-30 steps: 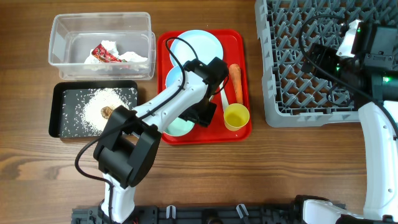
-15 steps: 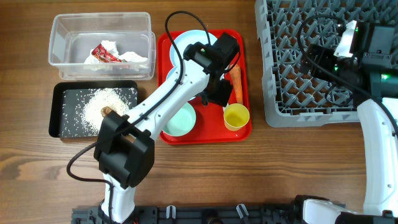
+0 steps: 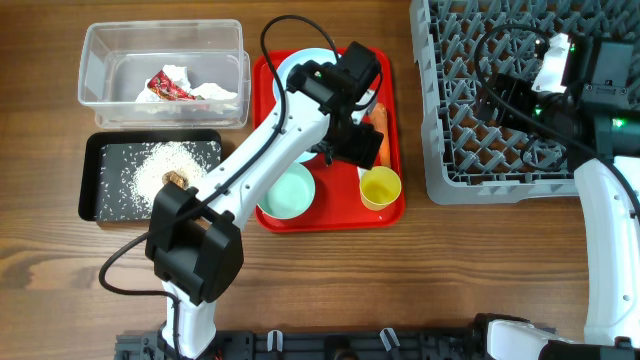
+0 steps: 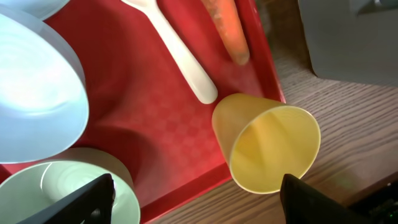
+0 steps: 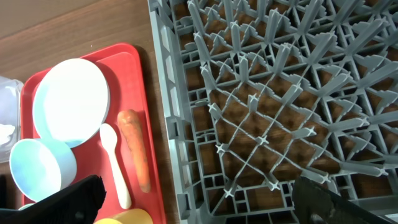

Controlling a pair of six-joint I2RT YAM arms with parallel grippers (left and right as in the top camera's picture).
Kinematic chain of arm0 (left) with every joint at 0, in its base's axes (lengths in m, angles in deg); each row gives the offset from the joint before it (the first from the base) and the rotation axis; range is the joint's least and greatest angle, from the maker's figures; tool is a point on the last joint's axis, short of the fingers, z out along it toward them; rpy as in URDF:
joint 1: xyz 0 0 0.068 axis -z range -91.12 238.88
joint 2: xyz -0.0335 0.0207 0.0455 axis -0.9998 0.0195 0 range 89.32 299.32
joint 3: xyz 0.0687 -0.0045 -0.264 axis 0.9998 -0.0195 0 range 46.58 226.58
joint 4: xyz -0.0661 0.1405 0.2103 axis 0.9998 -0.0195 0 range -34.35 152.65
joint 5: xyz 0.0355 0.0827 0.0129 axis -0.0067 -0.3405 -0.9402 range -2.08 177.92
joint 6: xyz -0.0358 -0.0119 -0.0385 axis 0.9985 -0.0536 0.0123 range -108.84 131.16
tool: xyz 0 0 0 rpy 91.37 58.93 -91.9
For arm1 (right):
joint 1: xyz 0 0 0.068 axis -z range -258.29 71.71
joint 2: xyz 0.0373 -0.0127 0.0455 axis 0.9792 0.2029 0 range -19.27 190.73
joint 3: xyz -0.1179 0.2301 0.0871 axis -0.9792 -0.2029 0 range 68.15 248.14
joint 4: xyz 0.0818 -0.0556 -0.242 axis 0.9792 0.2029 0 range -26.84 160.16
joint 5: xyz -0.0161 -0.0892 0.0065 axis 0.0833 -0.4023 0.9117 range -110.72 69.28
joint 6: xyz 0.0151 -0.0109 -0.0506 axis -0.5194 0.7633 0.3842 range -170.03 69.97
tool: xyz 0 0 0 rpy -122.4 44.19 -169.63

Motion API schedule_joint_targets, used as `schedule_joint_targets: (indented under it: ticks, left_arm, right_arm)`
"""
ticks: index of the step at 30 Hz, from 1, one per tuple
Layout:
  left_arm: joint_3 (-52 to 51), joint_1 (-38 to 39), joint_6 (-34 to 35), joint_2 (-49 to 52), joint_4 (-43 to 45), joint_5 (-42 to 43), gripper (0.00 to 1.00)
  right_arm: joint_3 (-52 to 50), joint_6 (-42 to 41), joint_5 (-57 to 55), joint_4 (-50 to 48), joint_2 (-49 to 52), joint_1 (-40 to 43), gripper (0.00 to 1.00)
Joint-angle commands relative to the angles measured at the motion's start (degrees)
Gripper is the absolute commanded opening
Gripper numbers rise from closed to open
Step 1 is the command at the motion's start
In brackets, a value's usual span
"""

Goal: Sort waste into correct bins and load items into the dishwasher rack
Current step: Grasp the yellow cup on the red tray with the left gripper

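I will grab the yellow cup's rim [image 3: 362,191] with my left gripper, on the side facing the green bowl [image 3: 288,192]. The cup's base then stays free for my right gripper.
My left gripper [image 3: 350,150] [image 4: 200,208] hangs open above the red tray [image 3: 392,205], between the pale green bowl [image 3: 288,192] [image 4: 59,186] and the yellow cup [image 3: 380,187] [image 4: 270,146], holding nothing. The white spoon [image 4: 180,56] and orange carrot [image 3: 381,135] [image 4: 227,28] lie just beyond. A light blue bowl [image 4: 37,106] and the plate [image 3: 305,65] [image 5: 71,102] sit further left. The clear tub [image 3: 100,60] holds the napkin with red wrapper [image 3: 175,85]. Rice and a brown lump [image 3: 175,180] lie in the black tray [image 3: 95,205]. My right gripper [image 3: 505,95] [image 5: 202,211] is open over the grey rack [image 3: 450,150] [image 5: 261,124].
My left arm stretches from the front edge across the tray and hides most of the spoon and the blue bowl in the overhead view. The rack fills the back right. Bare wooden table lies in front of the tray and bins.
My left gripper swung from over the pale green bowl toward the carrot side of the tray, and its jaws widened. The green bowl now shows almost fully. The right arm stayed still.
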Motion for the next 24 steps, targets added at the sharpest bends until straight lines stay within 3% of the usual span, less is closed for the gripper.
schedule_joint_targets:
  ticks: [1,6,10,15,24]
  left_arm:
    - [1.4,-0.4,-1.1,-1.8,-0.2,1.0,0.81]
    - [1.4,-4.0,2.4,-2.5,0.2,1.8,0.80]
    - [1.4,-6.1,2.1,-2.6,8.6,4.8,0.96]
    - [1.4,-7.1,3.5,-2.8,13.7,4.8,0.97]
    - [1.8,-18.5,5.4,-11.1,6.6,7.2,0.88]
  right_arm:
    - [0.2,0.8,2.1,0.9,0.4,0.1,1.00]
    - [0.2,0.8,4.5,2.7,0.4,0.1,1.00]
    - [0.2,0.8,4.7,2.2,0.4,0.1,0.99]
    - [0.1,0.8,8.1,2.7,0.4,0.1,1.00]
    - [-3.9,0.6,9.3,3.7,0.5,-8.5,1.00]
